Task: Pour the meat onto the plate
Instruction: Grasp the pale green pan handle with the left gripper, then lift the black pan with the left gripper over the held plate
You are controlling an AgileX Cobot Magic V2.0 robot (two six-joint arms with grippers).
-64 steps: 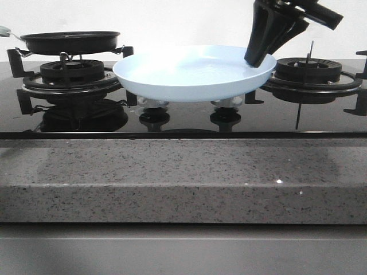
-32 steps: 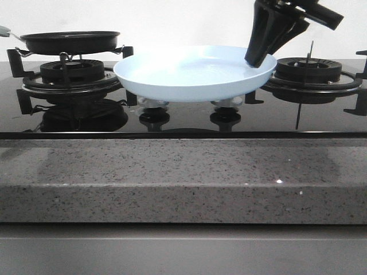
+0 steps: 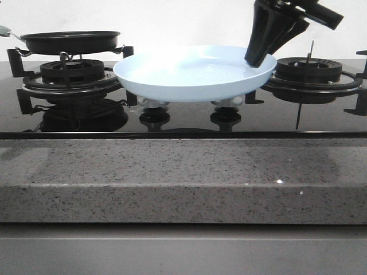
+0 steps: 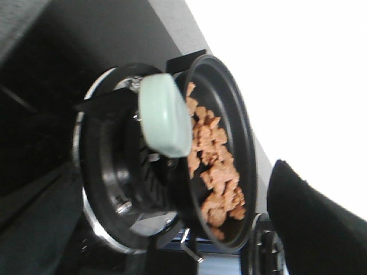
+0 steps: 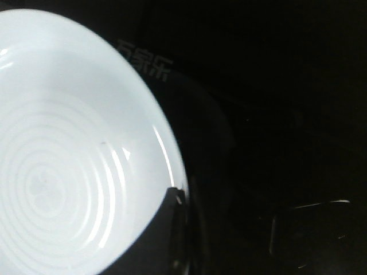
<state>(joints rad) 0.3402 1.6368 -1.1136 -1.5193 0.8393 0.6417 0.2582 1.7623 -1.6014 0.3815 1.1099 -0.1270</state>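
Note:
My left gripper's fingers stop short of the pale-green handle (image 3: 4, 31) of the frying pan (image 3: 71, 41), so it should reach about 3 cm farther toward the handle next and only then close on the handle.
The pale-blue plate (image 3: 192, 73) is held level above the middle of the stove; it also shows in the right wrist view (image 5: 63, 154). My right gripper (image 3: 256, 59) is shut on its right rim, with one finger (image 5: 163, 235) lying over the inside of the rim. The meat (image 4: 215, 172) is a heap of small brown pieces inside the black frying pan (image 4: 241, 120), which sits on the left burner (image 3: 69, 41). The pan's pale-green handle (image 4: 165, 114) points toward my left gripper (image 4: 172, 258), which is open and apart from it, with one dark finger (image 4: 312, 229) at each side.
The black glass hob (image 3: 183, 120) has a second burner (image 3: 312, 71) at the right, just behind my right gripper. Two knobs (image 3: 153, 109) stand below the plate. A grey speckled stone counter edge (image 3: 183, 177) runs along the front.

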